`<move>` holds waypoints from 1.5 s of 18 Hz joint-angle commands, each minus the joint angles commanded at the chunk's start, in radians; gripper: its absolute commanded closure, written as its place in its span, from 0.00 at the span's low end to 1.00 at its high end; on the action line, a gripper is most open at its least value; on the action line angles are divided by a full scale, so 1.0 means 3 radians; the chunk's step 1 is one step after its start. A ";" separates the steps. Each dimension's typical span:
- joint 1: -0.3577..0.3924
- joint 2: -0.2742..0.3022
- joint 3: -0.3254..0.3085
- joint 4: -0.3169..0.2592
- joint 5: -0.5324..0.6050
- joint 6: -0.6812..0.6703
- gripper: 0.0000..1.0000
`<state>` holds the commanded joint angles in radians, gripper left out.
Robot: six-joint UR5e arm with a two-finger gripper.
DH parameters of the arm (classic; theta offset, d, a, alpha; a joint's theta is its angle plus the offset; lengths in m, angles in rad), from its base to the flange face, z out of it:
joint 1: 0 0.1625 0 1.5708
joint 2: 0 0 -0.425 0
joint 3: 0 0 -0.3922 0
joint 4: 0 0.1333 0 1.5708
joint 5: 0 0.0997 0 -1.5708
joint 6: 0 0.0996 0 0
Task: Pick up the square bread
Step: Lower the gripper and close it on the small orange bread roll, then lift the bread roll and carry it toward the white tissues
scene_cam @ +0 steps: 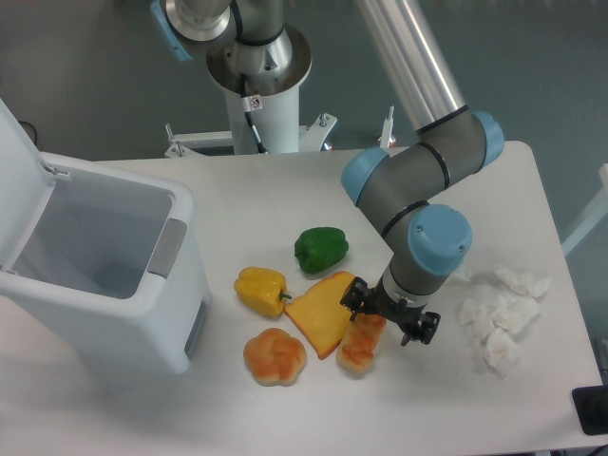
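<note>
My gripper grabs one narrow end (369, 325) of the square bread next, to pick it up.
The square bread (360, 348) is a small oblong orange-brown loaf lying on the white table near the front, just right of the flat toast slice. My gripper (388, 318) hangs straight down over the loaf's far end. Its black fingers (353, 302) stand spread apart on either side of that end, so it looks open. The loaf's top end is partly hidden under the gripper. The loaf rests on the table.
A yellow-orange toast slice (323, 312) touches the loaf's left side. A round knotted bun (275, 356), a yellow pepper (261, 289) and a green pepper (320, 249) lie to the left. A white open bin (95, 266) stands at far left. Crumpled white tissue (499, 318) lies to the right.
</note>
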<state>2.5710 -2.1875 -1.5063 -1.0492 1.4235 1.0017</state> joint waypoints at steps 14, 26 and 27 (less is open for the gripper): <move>-0.0036 -0.0005 -0.0087 0.0015 0.0015 0.0026 0.65; 0.0010 0.0168 0.0000 -0.0005 0.0015 0.0036 0.72; 0.0025 0.0209 0.0030 -0.0015 0.0015 0.0041 0.72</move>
<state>2.5786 -2.1247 -1.4973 -1.0538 1.4281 1.0139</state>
